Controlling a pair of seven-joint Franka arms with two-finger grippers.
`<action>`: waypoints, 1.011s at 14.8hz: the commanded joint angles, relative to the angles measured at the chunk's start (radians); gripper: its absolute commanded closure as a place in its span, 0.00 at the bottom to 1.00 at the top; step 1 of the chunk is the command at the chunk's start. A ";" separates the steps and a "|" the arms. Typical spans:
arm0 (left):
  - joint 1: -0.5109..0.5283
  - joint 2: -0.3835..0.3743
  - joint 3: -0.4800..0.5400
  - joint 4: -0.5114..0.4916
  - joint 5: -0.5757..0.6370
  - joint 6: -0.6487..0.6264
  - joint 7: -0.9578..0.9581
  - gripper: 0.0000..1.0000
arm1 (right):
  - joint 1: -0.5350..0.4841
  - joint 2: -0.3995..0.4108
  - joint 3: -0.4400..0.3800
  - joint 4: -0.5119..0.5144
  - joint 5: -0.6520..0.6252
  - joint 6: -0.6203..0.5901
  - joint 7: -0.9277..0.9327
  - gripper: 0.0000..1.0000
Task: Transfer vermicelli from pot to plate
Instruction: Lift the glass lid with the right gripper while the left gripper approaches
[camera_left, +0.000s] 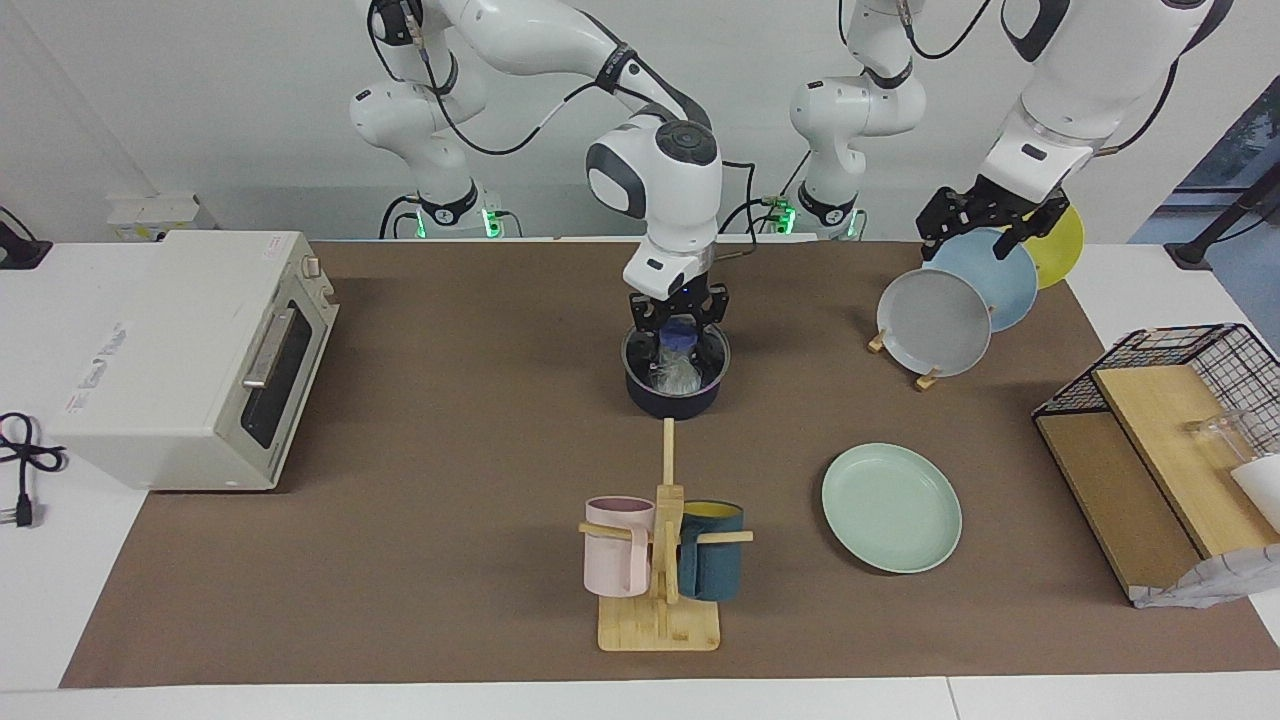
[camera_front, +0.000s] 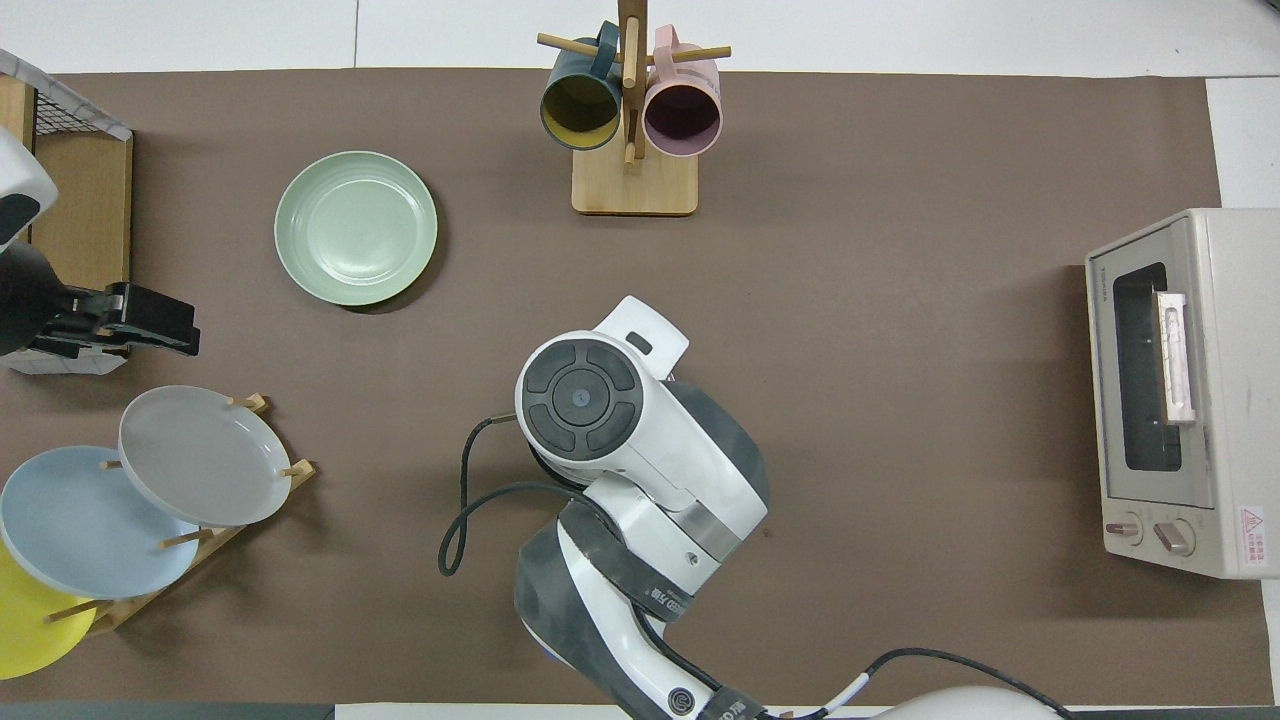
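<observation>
The robot's right gripper should next grab the lid by its blue knob, to uncover the vermicelli so it can be transferred to the plate.
The dark navy pot stands mid-table, nearer to the robots than the mug rack. A clear glass lid with a blue knob sits on it. Whitish, glassy vermicelli shows inside through the lid. My right gripper is down on the pot and closed on the knob. In the overhead view the right arm hides the pot. The mint-green plate lies empty toward the left arm's end, farther from the robots than the pot. My left gripper waits raised over the plate rack.
A wooden rack holds a grey plate, a light blue plate and a yellow plate. A mug rack carries a pink mug and a teal mug. A toaster oven stands at the right arm's end. A wire basket with boards stands at the left arm's end.
</observation>
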 joint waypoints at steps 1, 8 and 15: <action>-0.002 -0.023 0.003 -0.025 0.015 0.010 -0.008 0.00 | -0.032 -0.010 0.009 0.058 -0.017 -0.071 -0.057 0.39; -0.001 -0.023 0.001 -0.025 0.015 0.010 -0.008 0.00 | -0.296 -0.058 0.009 0.031 -0.017 -0.187 -0.496 0.39; -0.002 -0.023 0.001 -0.025 0.015 0.009 -0.010 0.00 | -0.592 -0.136 0.009 -0.190 -0.011 -0.093 -0.945 0.38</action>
